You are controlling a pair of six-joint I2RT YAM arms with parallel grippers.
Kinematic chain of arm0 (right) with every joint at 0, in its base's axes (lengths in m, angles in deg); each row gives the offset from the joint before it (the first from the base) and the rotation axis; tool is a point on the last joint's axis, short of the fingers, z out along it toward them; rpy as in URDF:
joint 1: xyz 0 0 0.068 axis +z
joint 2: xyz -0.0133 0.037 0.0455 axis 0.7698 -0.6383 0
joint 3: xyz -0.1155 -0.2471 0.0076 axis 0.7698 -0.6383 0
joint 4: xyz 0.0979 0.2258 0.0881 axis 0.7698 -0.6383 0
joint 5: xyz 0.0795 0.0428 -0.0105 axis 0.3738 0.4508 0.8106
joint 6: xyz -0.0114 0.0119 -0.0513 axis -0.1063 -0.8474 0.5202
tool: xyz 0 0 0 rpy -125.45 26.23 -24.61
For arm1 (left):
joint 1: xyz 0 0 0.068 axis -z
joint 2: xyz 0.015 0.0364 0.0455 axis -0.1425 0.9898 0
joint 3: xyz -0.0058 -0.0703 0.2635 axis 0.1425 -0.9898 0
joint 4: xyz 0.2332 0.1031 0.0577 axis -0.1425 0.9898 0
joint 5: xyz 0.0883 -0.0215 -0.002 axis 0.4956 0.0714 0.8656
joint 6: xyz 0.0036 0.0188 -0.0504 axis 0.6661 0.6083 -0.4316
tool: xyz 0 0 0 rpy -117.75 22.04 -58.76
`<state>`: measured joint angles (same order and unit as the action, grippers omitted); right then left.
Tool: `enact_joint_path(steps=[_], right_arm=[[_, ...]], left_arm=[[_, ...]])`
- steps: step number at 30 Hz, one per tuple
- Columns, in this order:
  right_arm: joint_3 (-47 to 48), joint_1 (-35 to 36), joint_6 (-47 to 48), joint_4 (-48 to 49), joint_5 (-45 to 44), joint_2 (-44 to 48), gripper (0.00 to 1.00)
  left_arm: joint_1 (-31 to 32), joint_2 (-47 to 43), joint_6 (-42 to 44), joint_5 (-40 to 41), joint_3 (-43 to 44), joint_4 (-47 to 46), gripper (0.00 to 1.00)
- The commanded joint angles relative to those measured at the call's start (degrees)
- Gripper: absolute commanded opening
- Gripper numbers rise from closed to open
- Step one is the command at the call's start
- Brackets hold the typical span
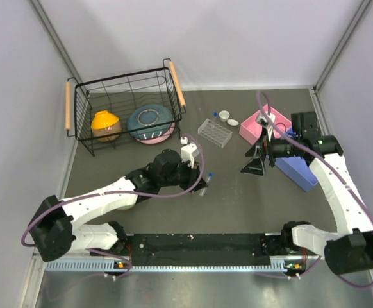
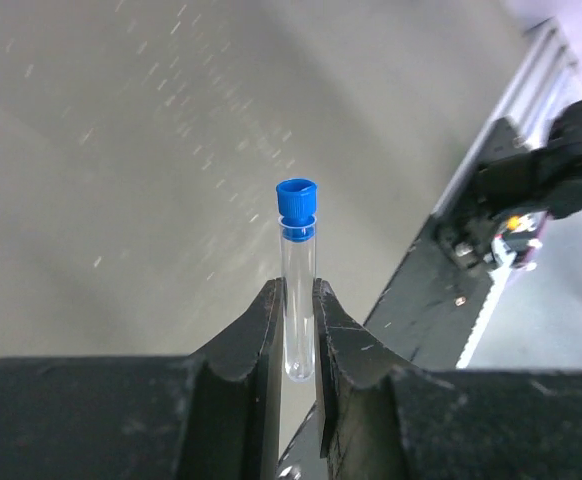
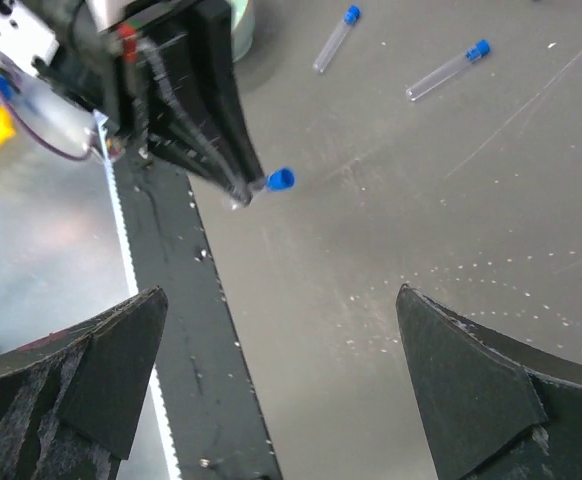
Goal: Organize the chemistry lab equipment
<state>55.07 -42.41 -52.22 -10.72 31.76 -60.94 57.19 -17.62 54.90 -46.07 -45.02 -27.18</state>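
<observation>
My right gripper will next grab the held tube by its blue cap [image 1: 210, 174], which leaves the clear body of the tube free. Then the tube can slide into the rack [image 1: 215, 132].
My left gripper [image 1: 202, 183] is shut on a small clear tube with a blue cap [image 2: 298, 258], pinched near its rounded bottom, cap pointing away. The same held tube [image 3: 277, 180] shows in the right wrist view, above the dark mat. Two more blue-capped tubes [image 3: 336, 38] [image 3: 449, 68] lie on the mat beyond it. The clear tube rack [image 1: 215, 132] sits at centre back, with two tiny white cups [image 1: 224, 116] [image 1: 232, 122] just behind it. My right gripper [image 1: 255, 163] is open and empty, right of the left gripper [image 3: 211, 120].
A black wire basket [image 1: 174, 96] at back left holds an orange bowl [image 1: 106, 124] and a blue bowl [image 1: 150, 122]. A pink box [image 1: 257, 128] and a blue box [image 1: 297, 170] sit at the right. A green bowl's edge [image 3: 239, 25] shows near the left arm.
</observation>
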Motion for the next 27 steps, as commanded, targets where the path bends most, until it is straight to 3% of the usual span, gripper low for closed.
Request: enact_joint_path(steps=[1,9,22,25,27], right_arm=[[5.68,1.74,-8.18,-2.03,4.45,-5.51,0.99],[3.31,4.91,-13.36,0.61,6.30,-7.55,0.95],[2.26,8.34,-16.01,2.72,6.04,-11.15,0.65],[2.17,8.60,-15.92,2.80,6.04,-11.50,0.53],[2.17,8.60,-15.92,2.72,6.12,-11.68,0.36]], left_arm=[[4.26,-0.48,1.56,2.14,7.05,-6.81,0.04],[7.78,3.21,2.53,3.64,13.21,-6.72,0.04],[11.04,7.60,4.11,5.93,18.40,-5.67,0.04],[11.12,7.78,4.20,6.54,18.40,-5.58,0.04],[11.12,7.87,4.28,6.89,18.23,-5.49,0.04]])
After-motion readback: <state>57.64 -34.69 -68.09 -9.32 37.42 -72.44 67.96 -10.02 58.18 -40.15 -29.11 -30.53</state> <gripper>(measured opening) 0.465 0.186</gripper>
